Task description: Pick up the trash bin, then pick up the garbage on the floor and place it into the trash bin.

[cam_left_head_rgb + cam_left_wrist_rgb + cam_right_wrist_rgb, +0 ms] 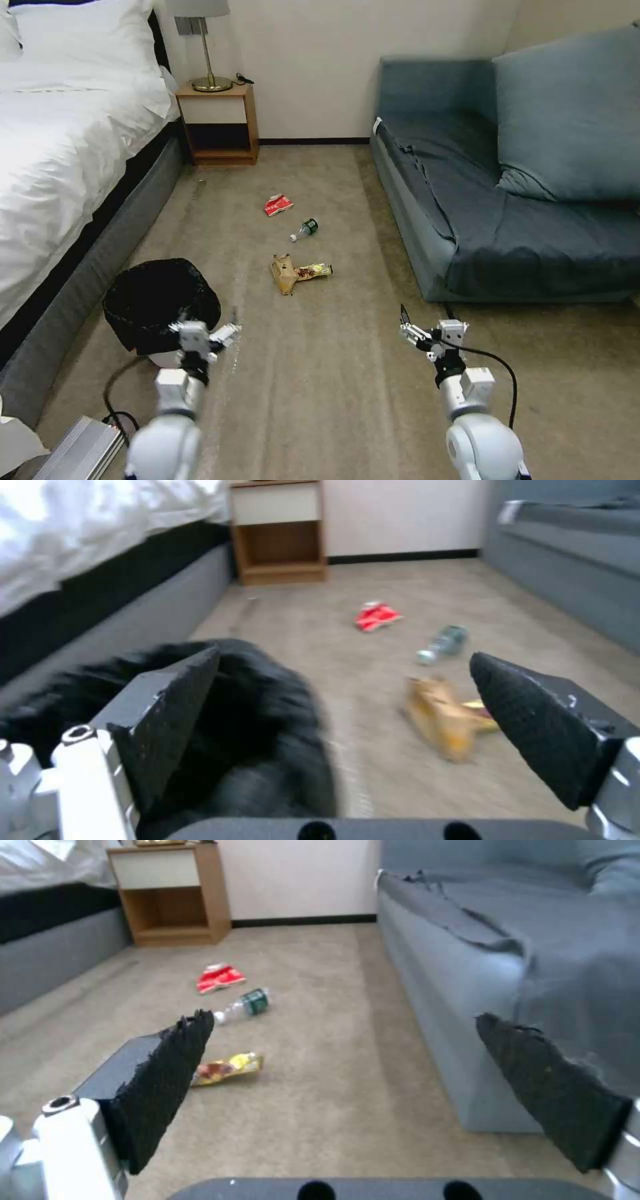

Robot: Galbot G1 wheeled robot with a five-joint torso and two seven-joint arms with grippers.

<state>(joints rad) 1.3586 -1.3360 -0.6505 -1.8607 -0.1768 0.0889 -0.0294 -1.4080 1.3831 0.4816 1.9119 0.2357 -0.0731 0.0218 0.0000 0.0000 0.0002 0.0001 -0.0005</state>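
The bin's round body [163,313] is too wide for my fingers, so my left gripper will pick up the bin by its lined rim [209,301] next.
The trash bin [160,303], white with a black liner, stands on the carpet beside the bed. My left gripper [207,328] hovers open at its near right rim; in the left wrist view one finger [170,720] lies over the bin's liner [260,740]. The garbage lies farther out on the floor: a red packet [278,204], a green-labelled bottle [305,229], a brown paper bag [285,275] and a yellow wrapper [316,270]. My right gripper [417,328] hangs open and holds nothing, over bare carpet near the sofa. The right wrist view also shows the bottle [247,1003] and the wrapper [227,1068].
A white bed [60,153] runs along the left and a blue-grey sofa [507,200] along the right, with a carpet lane between them. A wooden nightstand [219,123] with a lamp stands at the far wall. A silver box [80,450] and a black cable lie at the lower left.
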